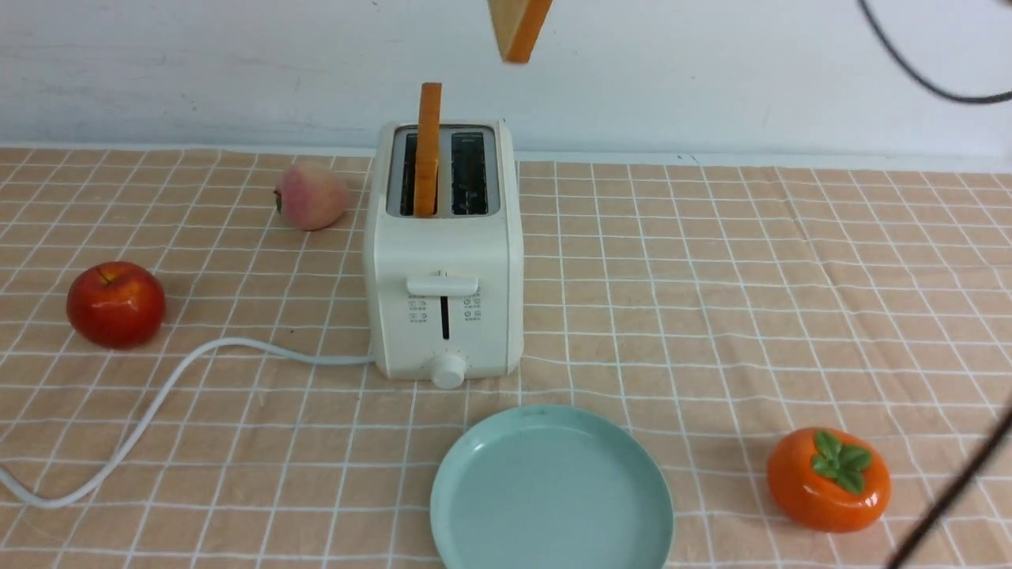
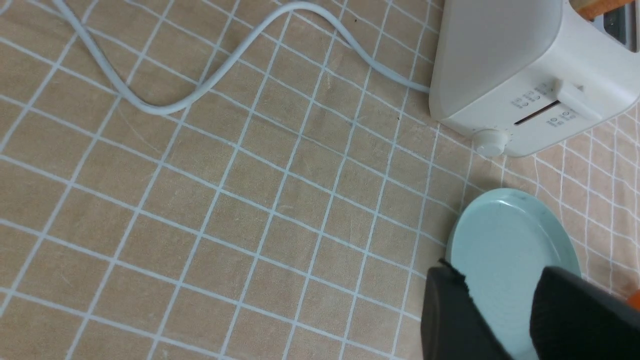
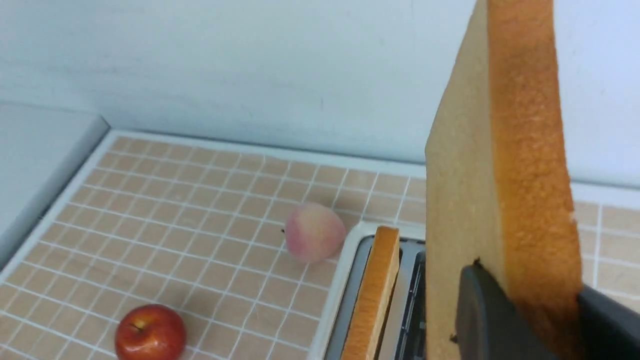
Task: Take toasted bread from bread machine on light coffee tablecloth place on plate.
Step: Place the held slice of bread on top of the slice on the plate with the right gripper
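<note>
The sides of the machine's slot enclose the rest of the toasted bread slice. My left gripper will next grab the slice by its raised top crust edge (image 1: 428, 128).
The cream-white bread machine (image 1: 444, 251) stands mid-table on the light coffee tablecloth (image 1: 711, 300). One slice of toasted bread (image 1: 428, 150) stands upright in its left slot; it also shows in the right wrist view (image 3: 372, 295). My right gripper (image 3: 530, 305) is shut on the second slice (image 3: 495, 165), held high above the machine; only its lower corner (image 1: 518, 28) shows at the top of the front view. The right slot (image 1: 468, 172) is empty. The mint-green plate (image 1: 553, 494) lies empty in front of the machine. My left gripper (image 2: 500, 280) is open above the plate's edge (image 2: 505, 235).
A red apple (image 1: 115, 303) lies at the left and a peach (image 1: 310, 196) beside the machine's left. An orange persimmon (image 1: 828, 479) lies at the front right. The white cord (image 1: 182, 371) trails left across the cloth. A white wall backs the table.
</note>
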